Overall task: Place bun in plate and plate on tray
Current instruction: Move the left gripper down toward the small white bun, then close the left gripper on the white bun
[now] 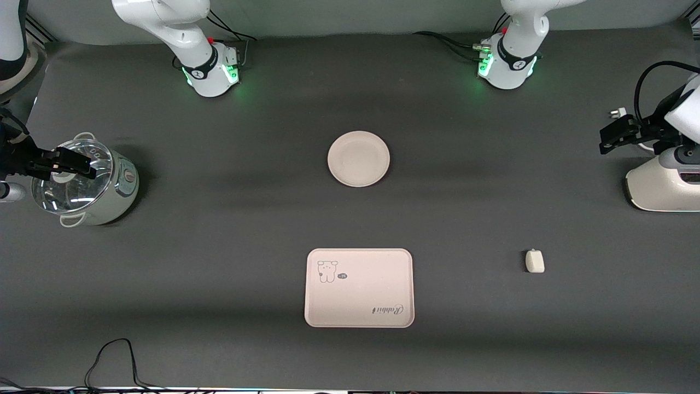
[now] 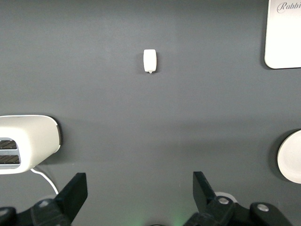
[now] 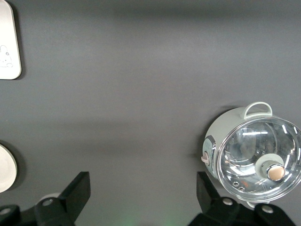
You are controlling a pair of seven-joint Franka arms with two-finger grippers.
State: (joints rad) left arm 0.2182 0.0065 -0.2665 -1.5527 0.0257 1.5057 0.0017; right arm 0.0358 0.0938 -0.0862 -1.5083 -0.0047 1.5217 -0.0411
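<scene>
The left gripper should next grab the bun by its small narrow tip (image 1: 534, 250), so that it can set the bun in the round cream plate (image 1: 359, 158).
The bun (image 1: 534, 261) is a small off-white lump lying alone on the dark table toward the left arm's end; it also shows in the left wrist view (image 2: 150, 60). The round cream plate (image 1: 359, 158) lies empty at mid-table. The cream-pink tray (image 1: 359, 288) with the "Rabbit" lettering lies nearer to the front camera than the plate, also empty. My left gripper (image 1: 606, 139) hangs open and empty above the table's end beside a white toaster, its own view (image 2: 140, 188) showing the bun, the toaster, and parts of the tray and plate. My right gripper (image 1: 87, 166) is open and empty over a glass-lidded pot, its wrist view (image 3: 143, 188) showing the pot and the edges of the tray and plate.
A pale green pot with a glass lid (image 1: 87, 189) stands at the right arm's end of the table. A white toaster (image 1: 661, 183) with a cable stands at the left arm's end. Cables lie along the table edge nearest the front camera (image 1: 117, 361).
</scene>
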